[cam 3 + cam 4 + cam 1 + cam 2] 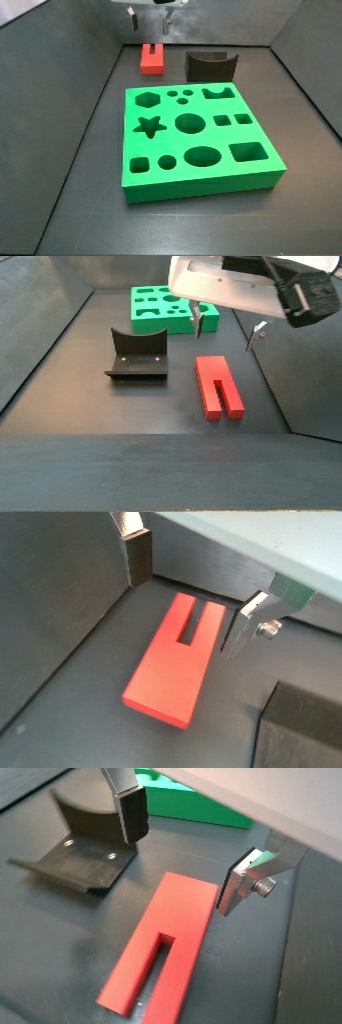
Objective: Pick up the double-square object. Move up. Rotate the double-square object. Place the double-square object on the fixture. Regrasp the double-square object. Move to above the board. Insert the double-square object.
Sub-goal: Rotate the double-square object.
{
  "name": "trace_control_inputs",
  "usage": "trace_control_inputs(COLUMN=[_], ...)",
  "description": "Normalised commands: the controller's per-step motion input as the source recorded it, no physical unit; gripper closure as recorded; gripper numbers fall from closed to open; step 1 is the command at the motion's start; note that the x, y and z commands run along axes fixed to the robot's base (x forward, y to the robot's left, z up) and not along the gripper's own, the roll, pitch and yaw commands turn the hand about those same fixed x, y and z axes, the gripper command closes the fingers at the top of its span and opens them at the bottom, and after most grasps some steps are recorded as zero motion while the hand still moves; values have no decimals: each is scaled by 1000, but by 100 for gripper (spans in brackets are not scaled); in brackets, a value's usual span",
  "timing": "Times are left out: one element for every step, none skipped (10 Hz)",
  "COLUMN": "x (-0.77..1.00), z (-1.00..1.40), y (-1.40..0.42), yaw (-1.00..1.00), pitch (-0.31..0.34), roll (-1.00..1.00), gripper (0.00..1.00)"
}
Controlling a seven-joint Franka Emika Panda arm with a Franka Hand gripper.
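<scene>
Next, my gripper grips the object by its slotted end [152, 50] to set the double-square object on the black fixture [209, 65].
The double-square object [174, 662] is a small red block with a slot cut into one end. It lies flat on the dark floor in both wrist views [160, 938] and both side views [152, 60] [218, 384]. My gripper [187, 612] [181, 868] hangs open above it, fingers apart on either side, nothing between them. In a side view the gripper [225, 328] is clear of the floor. The black fixture [80, 853] [136, 356] [209, 65] stands beside the red block. The green board [194, 135] [160, 308] lies further along the floor.
Dark grey walls [80, 90] [301, 366] close in the floor on both sides. The red block lies close to one wall [54, 612]. A strip of bare floor [147, 416] runs between the fixture and the near edge.
</scene>
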Motion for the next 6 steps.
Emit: trace_control_inputs(x=[37, 37, 37, 36, 35, 34], z=[-37, -37, -37, -38, -38, -39], y=[2, 2, 2, 1, 1, 1], yaw=[1000, 1000, 915, 577, 380, 213], pitch=[-26, -32, -35, -34, -34, -33], roll=[7, 9, 9, 9, 9, 9], gripper=[0, 0, 0, 0, 0, 0])
